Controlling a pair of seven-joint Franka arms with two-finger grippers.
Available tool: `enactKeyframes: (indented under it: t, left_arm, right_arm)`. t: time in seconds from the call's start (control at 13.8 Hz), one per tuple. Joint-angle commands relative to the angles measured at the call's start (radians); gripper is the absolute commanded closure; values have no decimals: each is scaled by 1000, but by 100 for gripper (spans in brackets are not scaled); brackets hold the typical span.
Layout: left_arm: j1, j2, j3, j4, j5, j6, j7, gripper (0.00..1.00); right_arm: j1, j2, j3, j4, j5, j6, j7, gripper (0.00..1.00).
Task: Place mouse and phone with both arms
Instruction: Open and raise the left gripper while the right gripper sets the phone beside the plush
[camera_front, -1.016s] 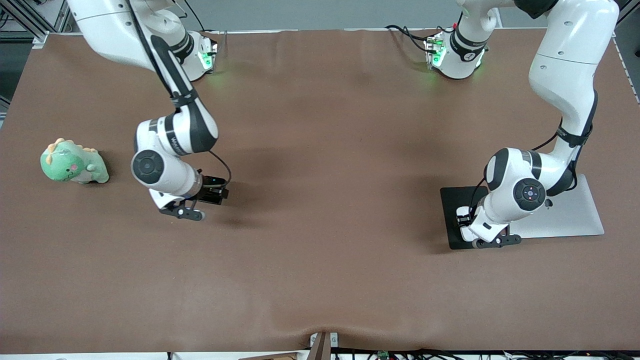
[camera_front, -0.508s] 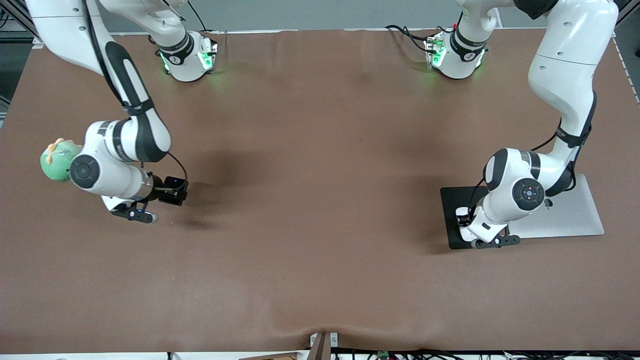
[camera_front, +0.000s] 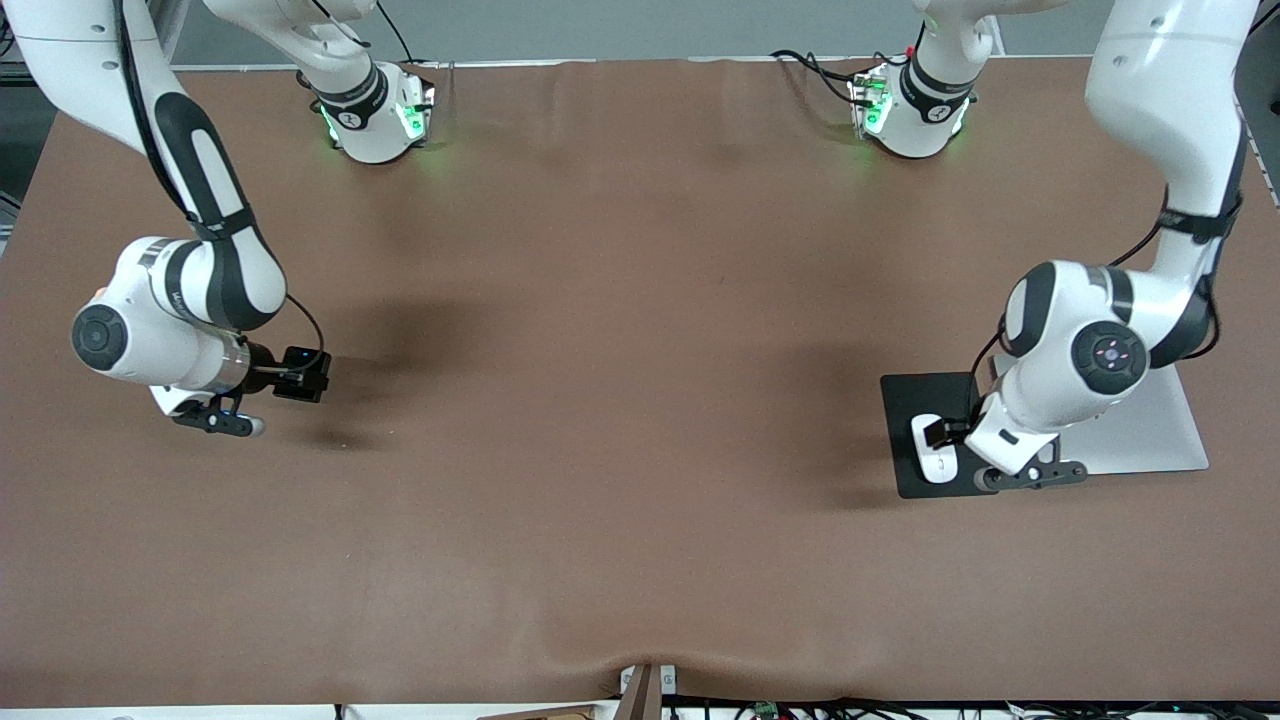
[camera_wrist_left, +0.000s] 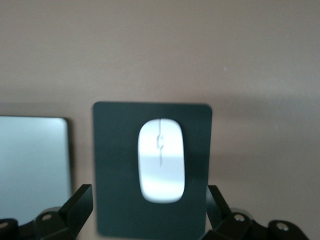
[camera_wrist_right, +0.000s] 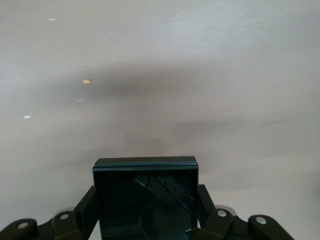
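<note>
My right gripper should keep holding the phone, because the phone's edge (camera_wrist_right: 146, 162) is above the table and the phone's shadow is apart from it. It should lower the phone about 7 cm and move it about 7 cm back toward my base first, then let go.
The white mouse (camera_front: 935, 460) lies on a matte black pad (camera_front: 905, 400) near the left arm's end of the table. It also shows in the left wrist view (camera_wrist_left: 161, 160), lengthwise on the pad (camera_wrist_left: 112, 200). My left gripper (camera_front: 1035, 474) is open and empty, up over the pad beside the mouse; its fingers (camera_wrist_left: 75, 207) stand wide apart. My right gripper (camera_front: 212, 420) is shut on the black phone (camera_wrist_right: 145, 192) and holds it over bare table near the right arm's end. The phone shows in the hand in the front view.
A flat silver slab (camera_front: 1150, 440) lies against the pad, toward the left arm's end; it also shows in the left wrist view (camera_wrist_left: 30, 165). A brown cloth (camera_front: 640, 400) covers the table. Both arm bases (camera_front: 375, 110) glow green at the back edge.
My left gripper has lifted off the mouse, leaving the mouse uncovered on the pad. My right arm has swung toward its end of the table, now covering a green toy.
</note>
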Motion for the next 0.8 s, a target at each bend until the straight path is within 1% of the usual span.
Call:
enactKeyframes:
  t: [0.0,0.15,0.29,0.44,0.58,0.73]
  left_arm:
    - [14,-110,-36,-24,18,-134,32,0]
    - [14,-161,-61,-17,15,-208,32,0]
    - [16,-202,-79,5,14,-297,32,0]
    - [14,-224,-96,40,-2,-374,33,0]
    - [16,-251,-101,98,-28,-463,33,0]
    - [14,-259,-101,201,-58,-568,37,0]
  right_arm:
    - [-50,-29,18,-91,-4,91,-60,100]
    - [-47,-29,18,-144,-4,142,-63,100]
    - [-51,-32,18,-184,-4,146,-63,100]
    - [-54,-35,18,-220,-4,160,-65,100]
    - [-54,-32,18,-252,-4,203,-95,100]
    - [-56,-32,18,-296,-4,260,-105,100]
